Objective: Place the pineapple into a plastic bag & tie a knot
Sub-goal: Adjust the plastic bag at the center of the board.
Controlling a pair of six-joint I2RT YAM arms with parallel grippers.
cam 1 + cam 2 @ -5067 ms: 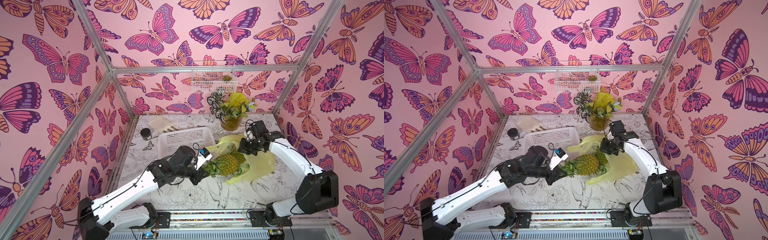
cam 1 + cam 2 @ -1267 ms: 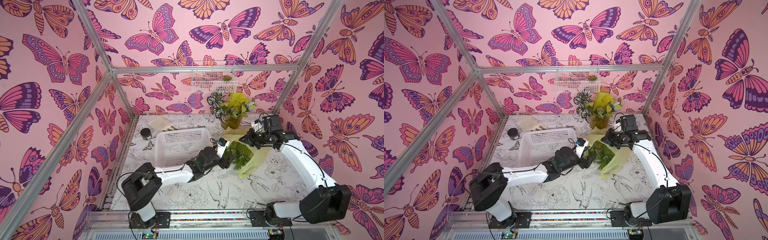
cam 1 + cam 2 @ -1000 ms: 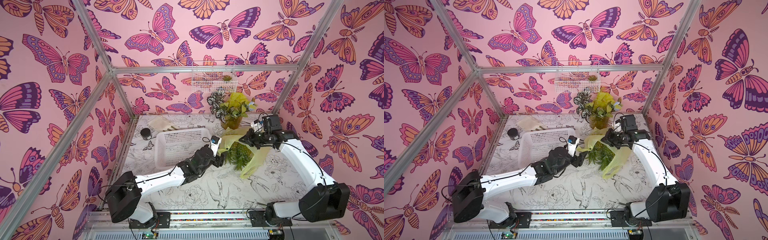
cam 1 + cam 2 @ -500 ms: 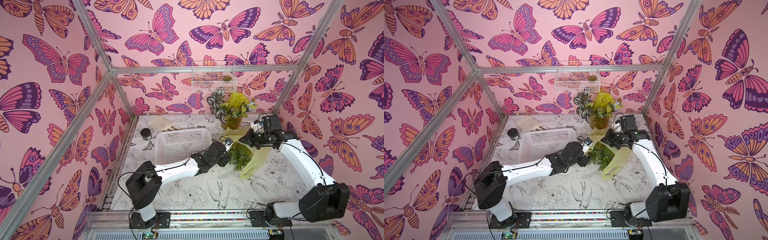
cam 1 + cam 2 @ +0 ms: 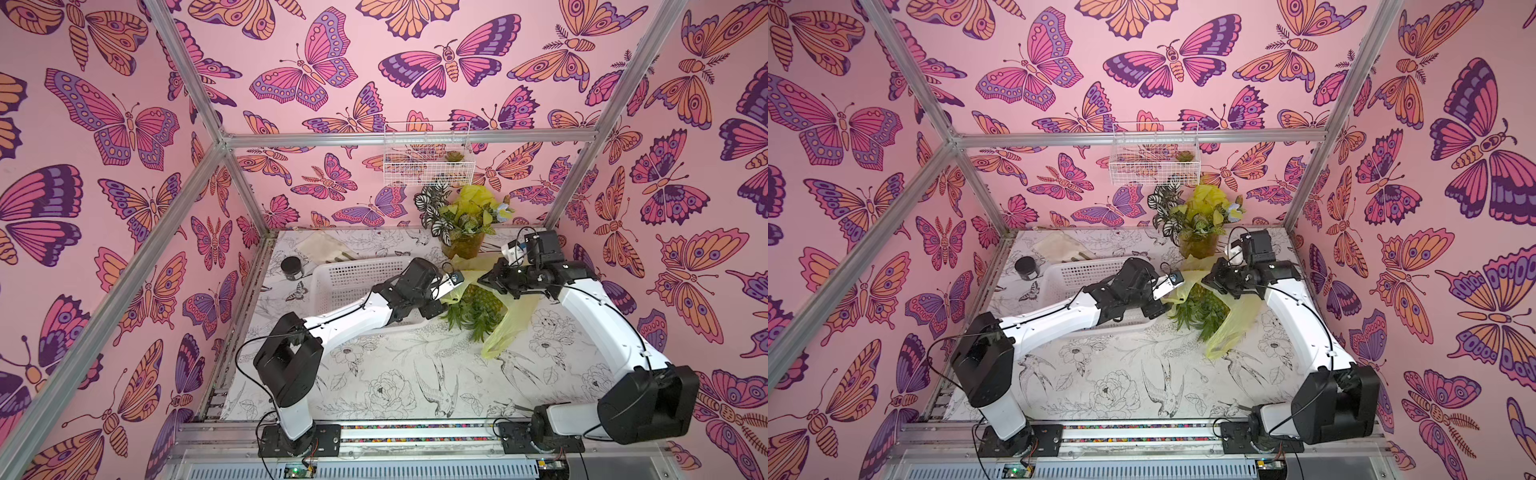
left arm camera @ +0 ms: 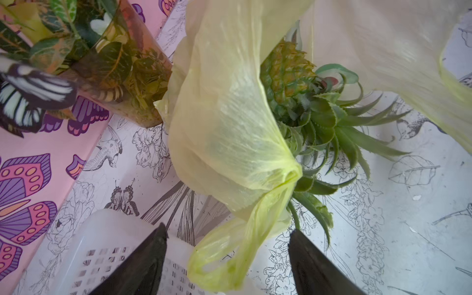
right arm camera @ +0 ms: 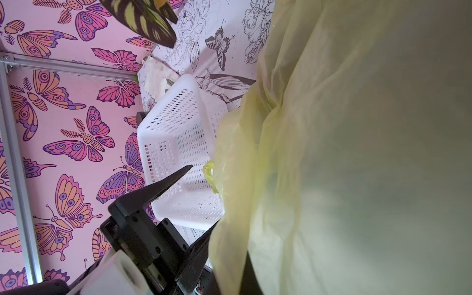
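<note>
The plastic bag's opening should stay free to open and take in the pineapple [image 5: 484, 297], so the left gripper should grab the bag's loose handle loop.
The pineapple [image 5: 484, 297] lies fruit-first inside the mouth of the yellow plastic bag [image 5: 511, 328], its green crown sticking out toward the table's front. The left wrist view shows its scaly body [image 6: 286, 69] under the bag's film [image 6: 224, 122]. My left gripper [image 6: 227, 229] is open, and a loose handle loop [image 6: 219, 263] hangs between its fingers [image 6: 150, 258] without being pinched. My right gripper [image 5: 484, 281] is shut on the bag's upper edge behind the fruit and holds it raised. The bag [image 7: 357, 153] fills the right half of the right wrist view and partly hides that gripper's fingers. No knot shows.
A white slotted basket [image 5: 349, 278] sits under my left forearm. A potted plant in yellow wrapping [image 5: 465, 232] stands just behind the bag. A black round jar [image 5: 292, 266] and a beige cloth [image 5: 324, 249] lie at the back left. A wire basket [image 5: 428, 162] hangs on the back wall.
Five seconds ago my left gripper held the pineapple's crown on the flat bag; the fruit now sits in the raised bag. In the last second the left gripper moved toward the back, to the handle loop.
</note>
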